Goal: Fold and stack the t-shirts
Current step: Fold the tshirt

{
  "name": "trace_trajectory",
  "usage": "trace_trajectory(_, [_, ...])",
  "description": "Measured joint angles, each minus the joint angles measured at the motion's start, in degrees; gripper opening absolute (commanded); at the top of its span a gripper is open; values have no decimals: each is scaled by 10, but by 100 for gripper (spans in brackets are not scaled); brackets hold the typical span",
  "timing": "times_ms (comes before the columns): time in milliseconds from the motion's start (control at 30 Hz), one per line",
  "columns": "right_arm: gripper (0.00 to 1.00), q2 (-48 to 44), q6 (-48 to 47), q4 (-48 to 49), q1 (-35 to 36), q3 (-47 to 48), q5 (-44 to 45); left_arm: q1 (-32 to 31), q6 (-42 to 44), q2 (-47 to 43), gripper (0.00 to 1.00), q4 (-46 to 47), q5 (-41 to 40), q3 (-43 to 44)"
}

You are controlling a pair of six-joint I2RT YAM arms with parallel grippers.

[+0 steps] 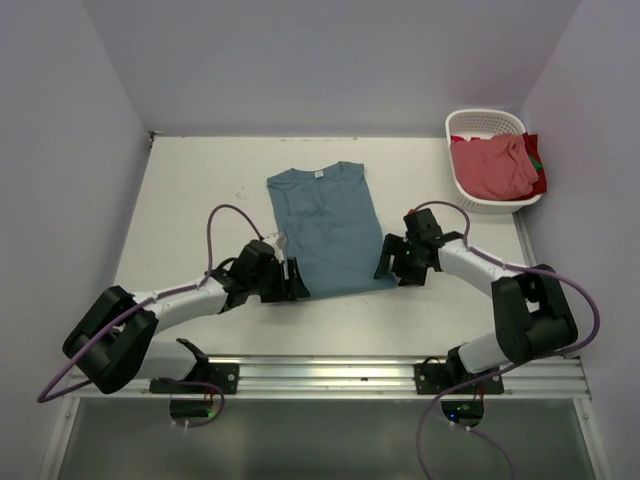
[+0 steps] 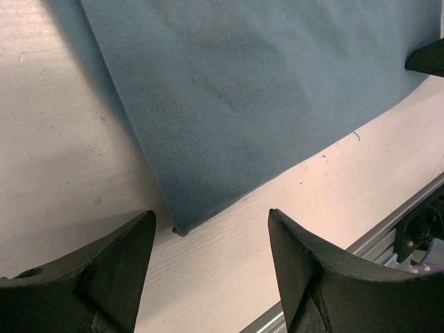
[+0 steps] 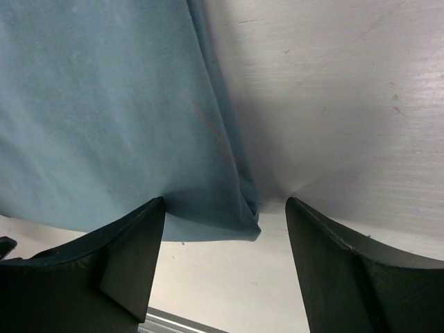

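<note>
The near end of the t-shirt needs to be folded over toward the neck label, so next my left gripper needs to grab the teal-blue t-shirt by its near corner.
A teal-blue t-shirt lies flat in the middle of the table as a long rectangle, its white neck label at the far end. My left gripper is open at the shirt's near left corner. In the left wrist view that corner of the shirt lies between the left gripper's fingertips, unheld. My right gripper is open at the near right corner. In the right wrist view the corner of the shirt lies between the right gripper's fingertips, unheld. A salmon pink t-shirt lies crumpled in the basket.
A white slotted basket stands at the far right corner, with a bit of red and green cloth hanging over its right side. A metal rail runs along the table's near edge. Walls close in the left, far and right sides.
</note>
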Motion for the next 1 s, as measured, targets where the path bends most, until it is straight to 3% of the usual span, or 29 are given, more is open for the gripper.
trace_trajectory(233, [58, -21, 11, 13, -7, -24, -1, 0, -26, 25, 61, 29, 15, -1])
trace_trajectory(400, [35, -22, 15, 26, -7, -35, 0, 0, -37, 38, 56, 62, 23, -10])
trace_trajectory(500, [15, -22, 16, 30, -7, -42, 1, 0, -42, 47, 49, 73, 27, -11])
trace_trajectory(633, [0, -22, 17, 38, -7, -45, 0, 1, -48, 58, 29, 81, 27, -12])
trace_trajectory(700, [0, -22, 17, 39, -7, -45, 0, 1, -47, 62, 21, 82, 26, -14])
trace_trajectory(733, [0, -23, 17, 39, -7, -45, 0, 1, -48, 63, 12, 83, 26, -15])
trace_trajectory(833, [0, -38, 16, 33, -7, -46, 0, 1, -46, 62, 0, 81, 24, -18])
trace_trajectory(1000, [0, -99, 12, 8, -7, -48, -3, 0, -39, 45, 0, 56, 26, -19])
